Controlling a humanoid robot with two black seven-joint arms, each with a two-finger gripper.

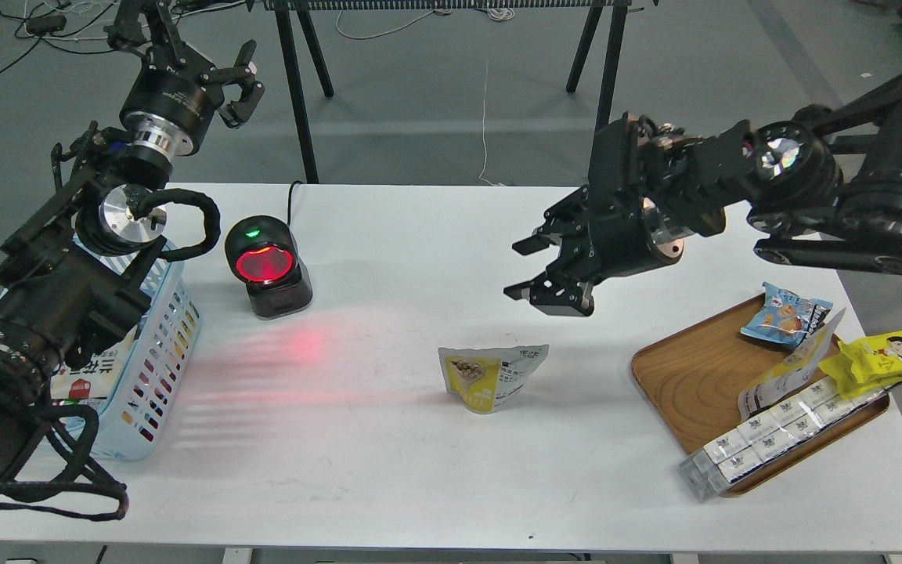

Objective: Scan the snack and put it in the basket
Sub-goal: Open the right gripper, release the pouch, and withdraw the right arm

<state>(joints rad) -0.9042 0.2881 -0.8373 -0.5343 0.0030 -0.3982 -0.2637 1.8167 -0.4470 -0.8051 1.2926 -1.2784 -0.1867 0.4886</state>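
Observation:
My left gripper should grab the snack pouch by its left side next, so the pouch's printed code stays free for scanning.
The snack (490, 377), a small yellow-and-white pouch with a picture of tan beans, stands on its own in the middle of the white table (388, 470). My right gripper (528, 269) is open and empty, raised above the table up and to the right of the pouch. My left gripper (239, 82) is open and empty, held high beyond the table's far left corner. The light blue slotted basket (161, 352) stands at the table's left edge, partly hidden behind my left arm, with packets inside.
A black scanner (265, 266) with a glowing red window stands near the basket and casts red light on the table. A brown wooden tray (694, 376) at the right holds a blue cookie packet (786, 312), yellow packets (885, 356) and a white boxed strip (772, 442).

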